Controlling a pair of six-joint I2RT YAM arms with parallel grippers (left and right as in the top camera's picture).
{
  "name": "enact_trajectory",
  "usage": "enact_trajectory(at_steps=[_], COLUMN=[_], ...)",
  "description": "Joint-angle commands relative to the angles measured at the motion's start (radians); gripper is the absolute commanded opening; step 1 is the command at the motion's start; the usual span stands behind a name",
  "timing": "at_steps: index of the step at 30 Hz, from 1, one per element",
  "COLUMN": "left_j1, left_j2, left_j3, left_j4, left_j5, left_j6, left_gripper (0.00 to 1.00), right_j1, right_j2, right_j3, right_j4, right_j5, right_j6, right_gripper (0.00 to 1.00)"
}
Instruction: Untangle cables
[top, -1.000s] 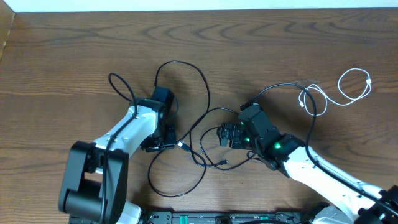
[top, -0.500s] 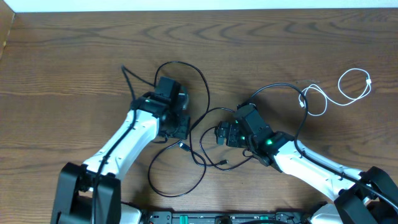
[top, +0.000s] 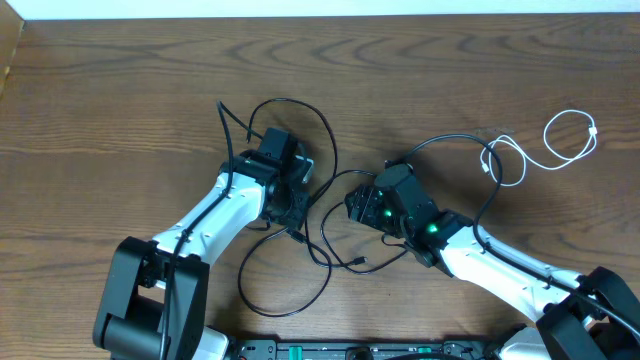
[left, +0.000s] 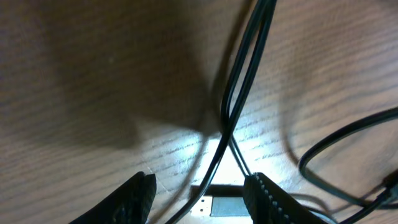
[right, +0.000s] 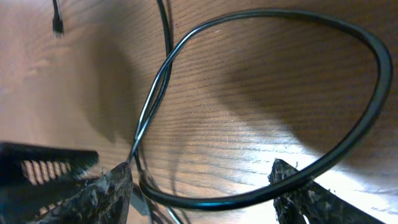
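Note:
My left gripper should go lower before it closes on the cable (top: 306, 208) (left: 204, 186), because the silver plug shows under my fingertips.
Several thin black cables (top: 327, 141) lie looped and crossed at the table's middle, and a shorter white cable (top: 596, 132) lies apart at the upper right. My left gripper (top: 291, 207) hangs low over the left side of the tangle. In the left wrist view the left gripper (left: 200, 200) is open, with crossing black strands (left: 239, 81) and a silver plug end (left: 219, 206) between its fingers. My right gripper (top: 357, 207) faces it from the right. In the right wrist view the right gripper (right: 202, 196) is open around a black cable loop (right: 370, 99) that passes between its fingers.
Thicker black wires run along both arms. A black cable loop (top: 300, 308) reaches toward the front edge, close to the robot base (top: 360, 350). The left arm's fingers (right: 37, 163) show at the left of the right wrist view. Bare wood (top: 100, 90) lies at the left and back.
My left gripper has swung right and back onto the tangle, while the cable has stayed where it lay. The right gripper has edged left and its jaws have narrowed.

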Motion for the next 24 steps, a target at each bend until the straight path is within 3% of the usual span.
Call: enact_trajectory(at_steps=[1, 12, 15, 21, 24], left_j1=[-0.002, -0.002, -0.002, -0.002, -0.002], left_j2=[0.011, 0.013, 0.013, 0.013, 0.013], left_j3=[-0.014, -0.084, -0.089, -0.092, -0.093], left_j4=[-0.018, 0.08, 0.104, 0.129, 0.128], left_j5=[-0.013, -0.009, -0.009, -0.009, -0.009], left_j6=[0.081, 0.099, 0.099, 0.097, 0.091], left_gripper=[0.52, 0.51, 0.39, 0.33, 0.19], right_j1=[0.009, 0.008, 0.009, 0.009, 0.008], right_j2=[0.019, 0.026, 0.026, 0.026, 0.026], right_j3=[-0.002, -0.002, -0.002, -0.002, -0.002], right_j4=[0.0, -0.003, -0.004, -0.006, -0.005], right_j5=[0.019, 0.067, 0.066, 0.066, 0.067], right_j6=[0.106, 0.071, 0.07, 0.051, 0.034], right_gripper=[0.69, 0.69, 0.69, 0.69, 0.68])
